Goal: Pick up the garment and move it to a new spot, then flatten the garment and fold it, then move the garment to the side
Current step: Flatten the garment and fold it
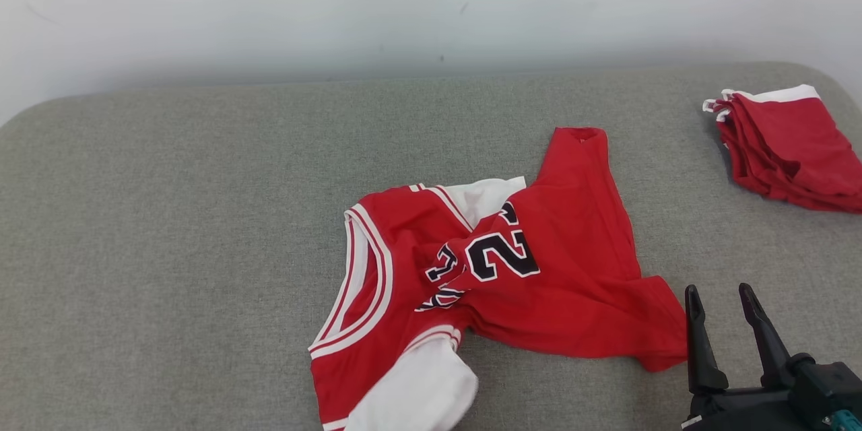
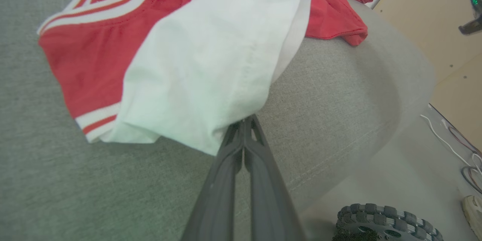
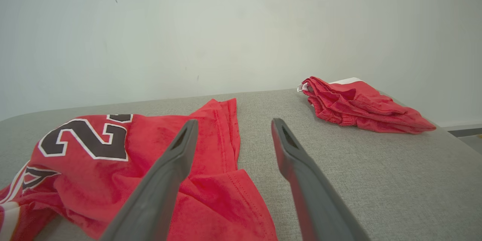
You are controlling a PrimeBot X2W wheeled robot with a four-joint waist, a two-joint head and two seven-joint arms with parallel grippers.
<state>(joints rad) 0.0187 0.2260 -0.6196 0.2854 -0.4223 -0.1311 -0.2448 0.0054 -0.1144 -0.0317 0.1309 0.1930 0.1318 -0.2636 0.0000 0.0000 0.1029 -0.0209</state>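
Note:
I need to grab the jersey (image 1: 557, 261) with my right gripper next by the loose corner of its red hem (image 1: 669, 350), since it lies crumpled and slack on the tabletop.
The garment (image 1: 552, 283) is a red jersey with white sleeves and a black number. It lies crumpled on the grey padded table (image 1: 168, 215), right of centre. In the left wrist view my left gripper (image 2: 244, 122) is shut, its tips pinching the edge of the garment's (image 2: 94, 45) white sleeve (image 2: 211, 64), which drapes up over them. My right gripper (image 1: 719, 293) stands open at the lower right, just beside the jersey's right hem and apart from it. In its own view, the right gripper (image 3: 233, 124) points over the garment's (image 3: 150, 147) red edge.
A folded stack of red clothes (image 1: 788, 148) lies at the table's far right corner, also seen as red clothes (image 3: 357, 105). The table's rounded front edge (image 2: 376, 120) drops to the floor, where a robot wheel (image 2: 376, 222) and cables (image 2: 452, 147) lie. A pale wall stands behind.

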